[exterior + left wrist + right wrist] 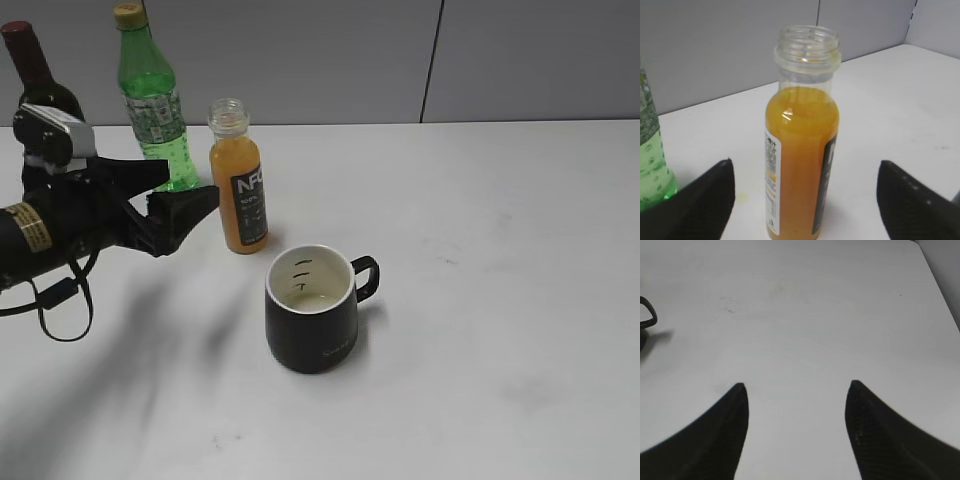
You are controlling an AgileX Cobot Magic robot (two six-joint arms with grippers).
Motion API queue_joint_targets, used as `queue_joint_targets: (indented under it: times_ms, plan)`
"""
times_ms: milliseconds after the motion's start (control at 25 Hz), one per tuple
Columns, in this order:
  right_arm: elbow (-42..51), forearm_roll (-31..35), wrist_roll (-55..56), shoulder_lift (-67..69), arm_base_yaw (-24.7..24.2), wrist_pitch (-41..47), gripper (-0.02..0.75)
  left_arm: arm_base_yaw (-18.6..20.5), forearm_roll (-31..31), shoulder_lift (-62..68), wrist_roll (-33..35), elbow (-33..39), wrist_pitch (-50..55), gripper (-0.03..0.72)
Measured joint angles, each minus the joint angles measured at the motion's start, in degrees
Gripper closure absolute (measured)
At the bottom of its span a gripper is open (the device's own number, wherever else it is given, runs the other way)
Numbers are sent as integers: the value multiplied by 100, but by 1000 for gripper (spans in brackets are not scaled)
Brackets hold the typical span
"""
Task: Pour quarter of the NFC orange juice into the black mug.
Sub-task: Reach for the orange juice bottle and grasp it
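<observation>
The NFC orange juice should pour into the black mug, so my left gripper will next grab the juice bottle's labeled body (243, 200) and leave the bottle's opening (228, 108) free.
The NFC orange juice (240, 185) stands upright and uncapped on the white table, just behind the black mug (311, 310). The mug is empty and its handle points right. My left gripper (190, 192) is open, just left of the bottle and apart from it. In the left wrist view the bottle (801, 150) stands between and beyond the open fingers (805, 175). My right gripper (796, 386) is open and empty over bare table; the mug handle (647, 315) shows at that view's left edge. The right arm is out of the exterior view.
A taller green plastic bottle (152, 100) with a yellow cap stands behind the left gripper; it also shows in the left wrist view (650, 155). A dark wine bottle (35, 75) stands at the far left. A grey wall runs behind the white table (500, 250).
</observation>
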Motion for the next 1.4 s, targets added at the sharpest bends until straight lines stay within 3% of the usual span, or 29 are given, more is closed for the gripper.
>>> queue_joint_targets:
  times_ms: [520, 880, 1400]
  plan:
    - [0, 0, -10, 0, 0, 0, 271, -15, 164, 992, 112, -882, 135, -6]
    - [0, 0, -10, 0, 0, 0, 271, -327, 83, 1689, 112, -1567, 174, -6]
    - [0, 0, -10, 0, 0, 0, 271, -381, 58, 2405, 112, -2431, 181, 6]
